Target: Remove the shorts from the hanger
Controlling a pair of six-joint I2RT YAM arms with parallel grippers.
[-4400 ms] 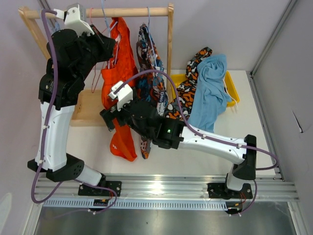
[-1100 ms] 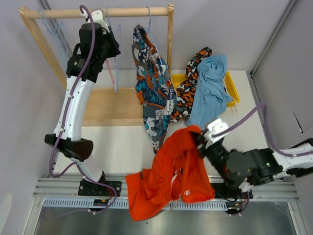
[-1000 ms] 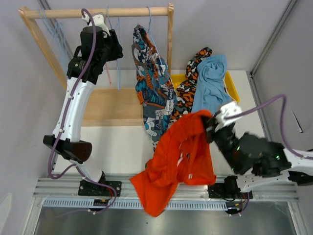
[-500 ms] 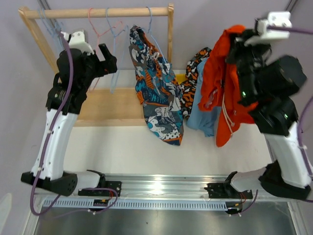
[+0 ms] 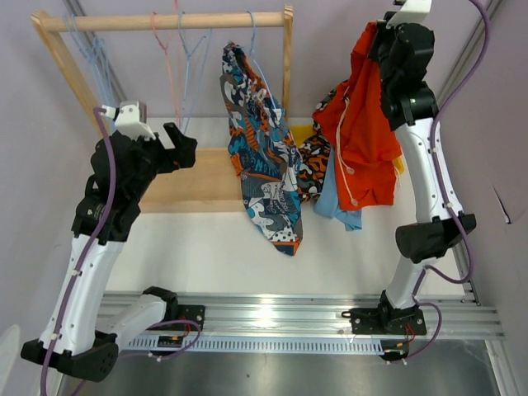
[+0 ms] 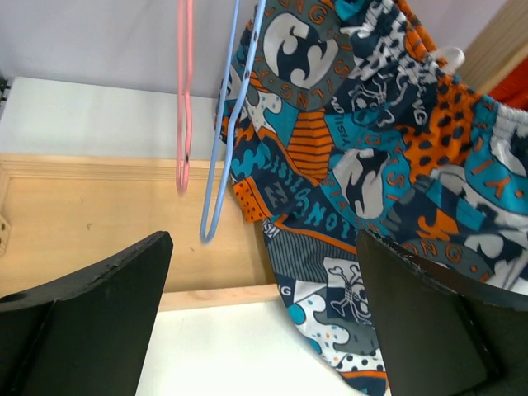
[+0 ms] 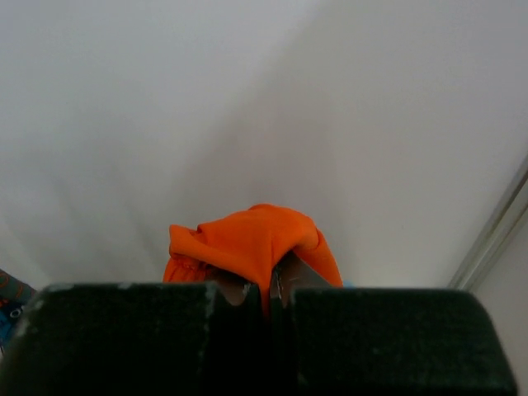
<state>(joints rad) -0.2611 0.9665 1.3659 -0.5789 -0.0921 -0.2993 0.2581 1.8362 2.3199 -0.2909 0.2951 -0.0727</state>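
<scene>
The left gripper needs to grab the light blue hanger next by its upper part near the hook, so that the print shorts (image 5: 260, 157) stay free to be taken off.
The blue-orange-white print shorts (image 5: 260, 157) (image 6: 371, 140) hang from a light blue hanger (image 5: 252, 41) on the wooden rail (image 5: 165, 21). My right gripper (image 5: 379, 37) (image 7: 272, 297) is raised high at the back right. It is shut on a fold of the plain orange shorts (image 5: 359, 132) (image 7: 247, 239), which dangle with their drawstring loose. My left gripper (image 5: 169, 147) (image 6: 262, 247) is open and holds nothing. It sits below two bare hangers, one pink (image 5: 169, 58) (image 6: 185, 91) and one blue (image 5: 188, 74) (image 6: 227, 140), left of the print shorts.
Beneath the orange shorts, camouflage shorts (image 5: 312, 157) and light blue shorts (image 5: 334, 202) lie heaped on a yellow bin (image 5: 299, 130). The rack stands on a wooden base (image 5: 198, 181) (image 6: 99, 214). More bare hangers hang at the rail's left end (image 5: 91, 49).
My right arm swung the orange shorts from the table's front up to the back right, over the bin. My left gripper opened and drew back down from the rail.
</scene>
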